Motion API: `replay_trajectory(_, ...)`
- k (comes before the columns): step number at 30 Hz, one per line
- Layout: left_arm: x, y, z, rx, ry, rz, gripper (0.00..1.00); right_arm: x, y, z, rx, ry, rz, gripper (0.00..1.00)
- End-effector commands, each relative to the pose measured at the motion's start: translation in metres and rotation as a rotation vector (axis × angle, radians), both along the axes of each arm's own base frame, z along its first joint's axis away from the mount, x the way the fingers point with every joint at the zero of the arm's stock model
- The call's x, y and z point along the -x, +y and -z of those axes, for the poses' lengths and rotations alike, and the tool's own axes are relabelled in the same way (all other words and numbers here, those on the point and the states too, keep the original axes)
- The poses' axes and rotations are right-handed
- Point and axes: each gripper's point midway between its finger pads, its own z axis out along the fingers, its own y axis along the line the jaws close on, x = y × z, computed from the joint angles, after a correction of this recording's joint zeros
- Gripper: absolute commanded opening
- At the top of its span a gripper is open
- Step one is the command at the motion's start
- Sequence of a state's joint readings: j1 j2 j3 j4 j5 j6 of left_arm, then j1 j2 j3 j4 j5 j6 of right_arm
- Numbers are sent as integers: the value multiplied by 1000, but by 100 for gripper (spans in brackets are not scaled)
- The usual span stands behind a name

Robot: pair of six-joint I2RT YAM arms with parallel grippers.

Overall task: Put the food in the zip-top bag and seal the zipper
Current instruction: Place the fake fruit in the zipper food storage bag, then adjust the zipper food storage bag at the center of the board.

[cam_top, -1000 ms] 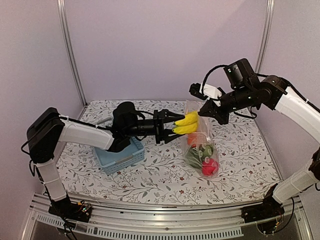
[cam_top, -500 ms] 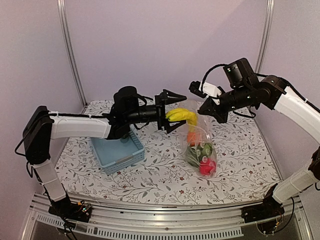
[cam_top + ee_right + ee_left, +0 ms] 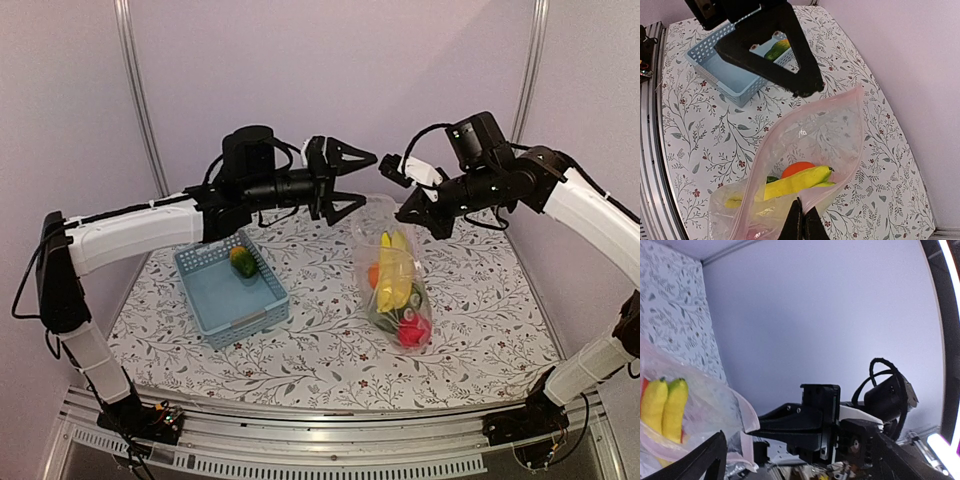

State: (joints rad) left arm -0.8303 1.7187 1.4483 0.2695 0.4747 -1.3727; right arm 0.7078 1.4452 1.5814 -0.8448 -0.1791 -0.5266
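Observation:
The mango's orange end should stay free to go into the zip-top bag [image 3: 396,285] first, so my left gripper needs to reach the mango and grab its green end [image 3: 246,268].
The clear zip-top bag [image 3: 396,285] stands on the table with its mouth up and open. Inside are two yellow bananas [image 3: 392,270], an orange [image 3: 373,275], dark green pieces and a pinkish-red ball [image 3: 415,330]. My right gripper [image 3: 407,214] is shut on the bag's rim [image 3: 801,216], pinching the pinkish zipper [image 3: 858,135]. The bananas [image 3: 795,182] and orange [image 3: 799,169] show through the mouth. My left gripper [image 3: 364,182] is open and empty, above and left of the mouth. An orange-green mango [image 3: 242,262] lies in the basket.
The light blue slotted basket [image 3: 215,300] sits left of the bag, under my left arm. In the right wrist view the left gripper's black fingers [image 3: 801,57] hang over the basket [image 3: 725,75]. Walls close the back and sides.
My left gripper carried the bananas to the bag's mouth, let them drop inside, then opened and rose up and back. My right gripper kept hold of the rim.

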Motion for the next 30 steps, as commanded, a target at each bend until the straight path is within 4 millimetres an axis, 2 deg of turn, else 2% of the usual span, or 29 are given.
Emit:
replay_trajectory(1,-18,46,-19,-443,-404,-270,100,-32,-22,-29,-41,-82,119,0)
replay_trajectory(3,-24,76,-37,-632,-611,-437,100,-53,-43,-40,-56,-122,173,0)
replay_trajectory(5,-28,107,-37,-768,-741,-573,100,-77,-71,-58,-58,-177,252,0)
replay_trajectory(6,-30,125,-19,-832,-765,-629,100,-91,-85,-63,-49,-200,297,0)
replay_trajectory(8,-33,157,2,-901,-776,-717,100,-109,-104,-73,-23,-257,353,0)
replay_trajectory(10,-36,179,25,-972,-766,-709,97,-114,-107,-74,-5,-285,360,0)
replay_trajectory(12,-42,202,56,-1083,-689,-688,92,-106,-94,-69,-42,-241,296,0)
replay_trajectory(14,-47,225,104,-1218,-559,-619,87,-94,-76,-55,-85,-159,217,0)
replay_trajectory(16,-52,250,145,-1303,-407,-581,82,-81,-55,-30,-91,-84,141,0)
replay_trajectory(19,-57,264,194,-1337,-264,-466,75,-65,-33,6,-69,-6,70,0)
replay_trajectory(22,-66,276,222,-1345,-171,-442,75,-51,-17,33,-64,74,22,0)
replay_trajectory(25,-77,283,244,-1302,-59,-451,75,-41,-8,49,-72,139,-7,0)
replay_trajectory(30,-95,284,268,-1167,66,-467,75,-32,-8,54,-76,154,-17,0)
